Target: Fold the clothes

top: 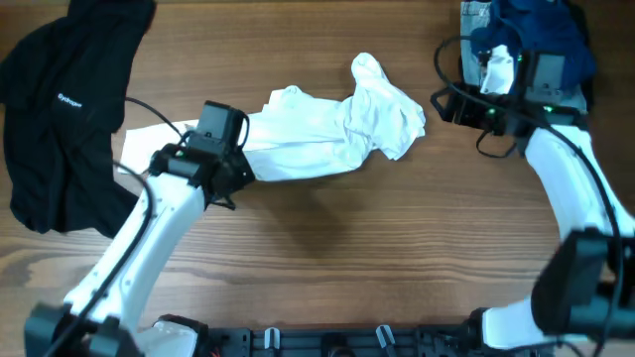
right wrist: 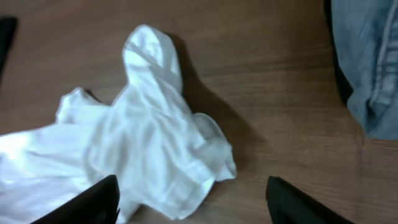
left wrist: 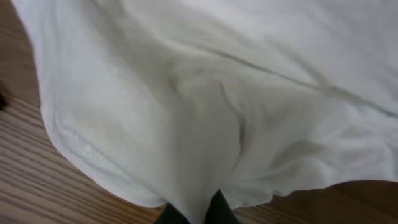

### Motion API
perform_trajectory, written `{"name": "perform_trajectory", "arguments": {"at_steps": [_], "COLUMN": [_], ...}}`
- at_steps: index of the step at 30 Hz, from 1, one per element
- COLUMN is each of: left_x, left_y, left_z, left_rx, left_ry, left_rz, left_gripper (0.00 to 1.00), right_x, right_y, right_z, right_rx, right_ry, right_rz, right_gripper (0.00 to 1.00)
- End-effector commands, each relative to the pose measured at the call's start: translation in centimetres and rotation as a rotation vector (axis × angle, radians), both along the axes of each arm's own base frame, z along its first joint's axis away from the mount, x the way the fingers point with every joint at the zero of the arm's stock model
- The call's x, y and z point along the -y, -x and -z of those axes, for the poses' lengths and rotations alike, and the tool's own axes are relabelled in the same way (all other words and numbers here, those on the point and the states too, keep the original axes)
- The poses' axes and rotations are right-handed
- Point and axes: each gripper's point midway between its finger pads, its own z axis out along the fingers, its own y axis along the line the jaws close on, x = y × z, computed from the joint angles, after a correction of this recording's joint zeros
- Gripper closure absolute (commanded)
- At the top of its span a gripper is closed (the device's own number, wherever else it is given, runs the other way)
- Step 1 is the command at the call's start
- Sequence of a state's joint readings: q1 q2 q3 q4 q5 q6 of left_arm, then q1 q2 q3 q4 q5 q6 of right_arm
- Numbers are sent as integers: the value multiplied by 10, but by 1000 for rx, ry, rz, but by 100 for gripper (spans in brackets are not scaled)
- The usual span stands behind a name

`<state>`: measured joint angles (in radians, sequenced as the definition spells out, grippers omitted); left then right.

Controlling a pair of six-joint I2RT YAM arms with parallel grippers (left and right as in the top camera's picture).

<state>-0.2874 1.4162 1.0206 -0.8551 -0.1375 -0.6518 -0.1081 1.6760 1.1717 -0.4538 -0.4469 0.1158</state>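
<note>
The bunched end of the white T-shirt [top: 327,134] is opposite my left gripper's hold, so my right gripper will grab it there next. That spreads the T-shirt for folding.
A white T-shirt [top: 327,134] lies crumpled and stretched across the middle of the wooden table; no lettering shows. My left gripper [top: 238,164] is shut on its left part; in the left wrist view the white cloth [left wrist: 205,106] runs down between the two dark fingertips [left wrist: 198,214]. My right gripper [top: 446,104] is open and empty, just right of the shirt; its fingers frame the shirt's bunched end [right wrist: 155,155] in the right wrist view [right wrist: 193,199]. A black garment [top: 64,109] with small white text lies at the far left.
A pile of blue and denim clothes [top: 531,40] sits at the back right, also in the right wrist view [right wrist: 367,62]. The white shirt's left end lies under the left arm. Bare wood lies in front of the shirt.
</note>
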Motion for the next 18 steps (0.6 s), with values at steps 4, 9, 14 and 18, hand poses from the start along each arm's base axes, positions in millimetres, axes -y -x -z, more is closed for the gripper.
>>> {"name": "perform_trajectory", "arguments": {"at_steps": [4,9,14,18], "left_x": [-50,-55,-57,-64], "left_y": [-10,-12,-12,-17], "left_z": [-48,-49,-49,-54], "left_rx": [174,184,186,217], "left_ry": [-41,-41,-51,-88], "left_rz": [-156,-174,-178,-198], "left_gripper": [96,96,96,96], "right_x": [-32,-62,-56,-55], "right_y": [-16,-18,-20,-24], "right_z": [62,83,87,81], "right_rx": [-12,-8,-20,-16], "right_ry": [-2,-15,19,-3], "right_rz": [-205,-295,-263,-224], "right_gripper": [22,19,71,96]}}
